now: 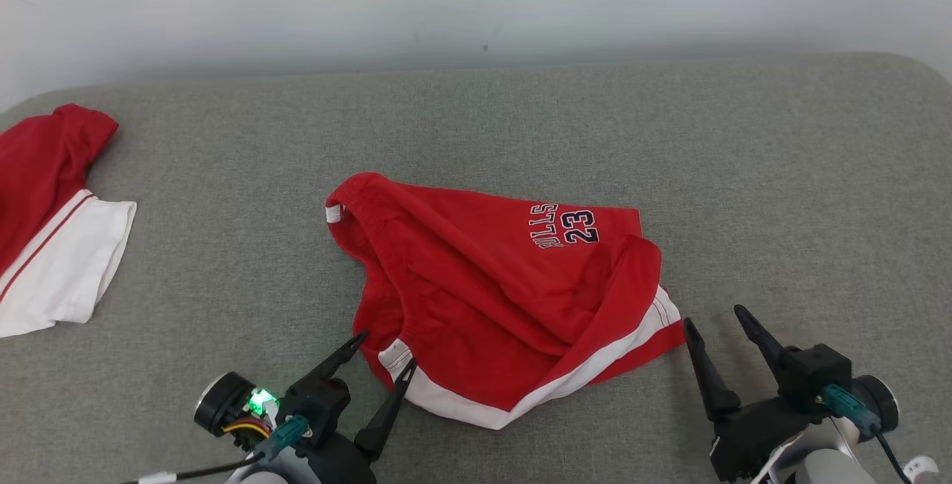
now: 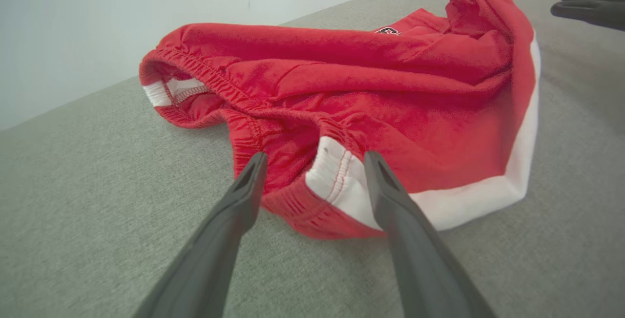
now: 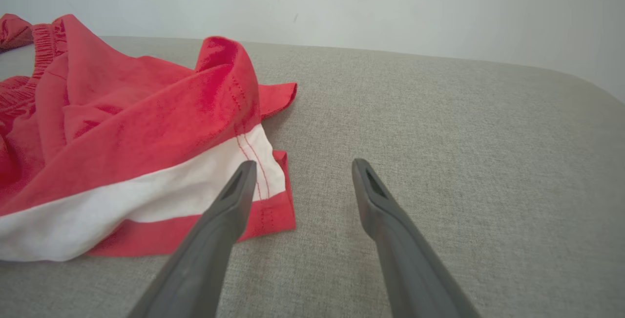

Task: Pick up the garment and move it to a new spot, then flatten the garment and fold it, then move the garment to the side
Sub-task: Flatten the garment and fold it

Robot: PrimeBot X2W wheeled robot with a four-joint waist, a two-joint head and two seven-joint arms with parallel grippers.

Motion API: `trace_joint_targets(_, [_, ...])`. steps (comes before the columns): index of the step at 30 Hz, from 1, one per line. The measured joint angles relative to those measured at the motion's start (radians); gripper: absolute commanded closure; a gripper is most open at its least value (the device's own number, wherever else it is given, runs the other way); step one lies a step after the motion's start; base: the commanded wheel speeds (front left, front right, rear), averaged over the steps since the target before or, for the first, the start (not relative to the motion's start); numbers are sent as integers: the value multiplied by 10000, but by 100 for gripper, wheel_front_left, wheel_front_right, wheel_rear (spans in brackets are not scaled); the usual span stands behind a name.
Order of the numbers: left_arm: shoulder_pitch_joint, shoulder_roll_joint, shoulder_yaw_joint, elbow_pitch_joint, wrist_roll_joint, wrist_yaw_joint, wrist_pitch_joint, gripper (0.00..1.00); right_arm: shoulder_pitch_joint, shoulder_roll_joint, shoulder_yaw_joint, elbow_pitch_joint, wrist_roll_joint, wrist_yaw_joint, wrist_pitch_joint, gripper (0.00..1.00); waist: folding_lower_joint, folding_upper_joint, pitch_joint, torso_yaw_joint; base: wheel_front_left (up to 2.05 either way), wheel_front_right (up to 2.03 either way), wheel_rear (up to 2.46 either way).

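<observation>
I should grab the shorts next with my left gripper by the white patch of the waistband [image 1: 395, 356]. It stands up in a fold while the red leg [image 1: 509, 341] lies slack.
The garment [image 1: 491, 283] is a pair of red shorts with a white side stripe and dark "23" lettering, lying crumpled on the grey surface [image 1: 520, 120] near the middle. My left gripper [image 1: 387, 346] stands open at the shorts' near left corner, its fingers either side of the white patch of the waistband [image 2: 332, 176]. To the right, my right gripper [image 1: 714, 317] is open beside the red hem corner [image 3: 273, 210], with its left finger at the cloth's edge and nothing between the fingers.
A second red and white garment [image 1: 52, 224] lies at the far left edge of the surface. A pale wall [image 1: 476, 1] runs behind the surface. Bare grey fabric stretches to the right [image 3: 464, 137] and behind the shorts.
</observation>
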Motion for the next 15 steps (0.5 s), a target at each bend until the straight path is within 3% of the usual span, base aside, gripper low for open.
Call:
trace_joint_targets(8, [-1011, 443, -1480, 725, -821, 0, 173, 0, -950, -163, 1053, 986, 384, 0, -2, 0, 0, 0, 236, -18, 0, 0, 0])
trace_joint_targets(15, [-1441, 579, -2169, 1145, -1574, 0, 215, 0, -1769, -150, 1937, 1801, 692, -2, -2, 0, 0, 0, 426, 70, 0, 0, 0])
